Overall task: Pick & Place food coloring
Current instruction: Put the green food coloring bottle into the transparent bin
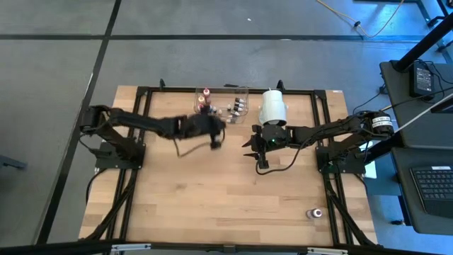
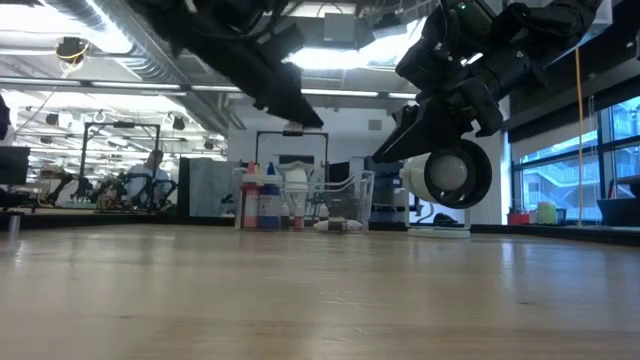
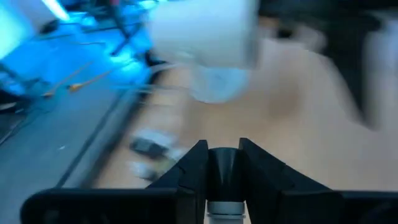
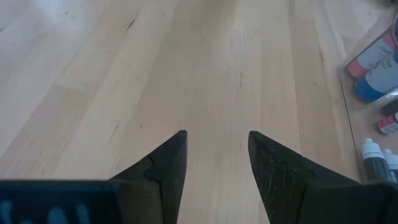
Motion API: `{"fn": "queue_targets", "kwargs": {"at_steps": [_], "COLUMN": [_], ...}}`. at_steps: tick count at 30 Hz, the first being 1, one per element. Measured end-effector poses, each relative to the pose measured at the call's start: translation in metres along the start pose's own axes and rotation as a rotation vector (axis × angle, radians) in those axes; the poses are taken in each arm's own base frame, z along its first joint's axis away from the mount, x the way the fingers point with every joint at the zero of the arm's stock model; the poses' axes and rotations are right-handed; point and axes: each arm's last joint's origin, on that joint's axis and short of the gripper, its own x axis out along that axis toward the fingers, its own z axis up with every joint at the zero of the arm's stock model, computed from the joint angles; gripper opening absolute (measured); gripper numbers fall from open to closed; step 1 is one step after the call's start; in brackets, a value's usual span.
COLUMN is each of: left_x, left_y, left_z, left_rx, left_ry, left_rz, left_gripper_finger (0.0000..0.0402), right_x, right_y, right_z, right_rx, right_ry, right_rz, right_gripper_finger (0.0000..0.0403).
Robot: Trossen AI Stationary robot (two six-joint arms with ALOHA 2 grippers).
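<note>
The small vial (image 3: 223, 186) is hanging short of the clear tray and would miss it if I opened now. My left gripper should first bring the vial about 15 cm across, toward the tray, and lower it about 8 cm.
A clear tray (image 1: 243, 91) at the table's far edge holds several tiny food coloring bottles (image 1: 205, 98); they also show in the low view (image 2: 268, 205). My left gripper (image 1: 215, 139) hovers just in front of the tray, shut on a small vial (image 3: 223, 186) with a dark top and pale body. My right gripper (image 1: 248, 147) is open and empty (image 4: 217, 155) above bare wood, right of the left gripper and in front of the big white cylinder (image 1: 272, 106). One more small bottle (image 1: 313, 212) stands alone near the table's right front corner. My left gripper pinches the small vial between its two fingers (image 3: 193, 168); the vial's dark top (image 3: 222, 163) shows in the gap. The vial is lifted clear of the table. The blurred wrist view does not show which part of the vial the fingers are on.
The big white cylinder (image 2: 450, 175) stands to the right of the tray. Black frame rails (image 1: 141, 91) run around the table's edges. Open wood (image 1: 212, 198) fills the middle and near part of the table.
</note>
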Motion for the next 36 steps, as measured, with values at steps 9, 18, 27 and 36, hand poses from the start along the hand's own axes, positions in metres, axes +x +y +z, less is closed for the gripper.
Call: {"fn": "queue_targets", "kwargs": {"at_steps": [9, 18, 27, 36], "left_x": [0.035, 0.104, 0.147, 0.151], "left_y": [0.076, 0.094, 0.079, 0.077], "left_z": [0.041, 0.022, -0.015, -0.019], "left_rx": [-0.104, -0.195, -0.195, -0.158], "left_ry": [0.1, 0.064, 0.131, 0.133], "left_rz": [0.03, -0.106, -0.118, -0.114], "left_gripper_finger": [0.007, 0.0074, 0.0086, 0.009], "right_x": [0.0, 0.0, 0.0, 0.0], "right_y": [0.0, 0.001, 0.001, 0.001], "right_z": [0.0, -0.009, -0.009, -0.009], "right_rx": [-0.022, -0.022, -0.045, -0.04], "right_ry": [-0.001, 0.022, 0.022, 0.025], "right_rz": [0.0, -0.013, -0.013, -0.012], "right_gripper_finger": [0.0173, 0.0173, 0.0173, 0.0173]}}
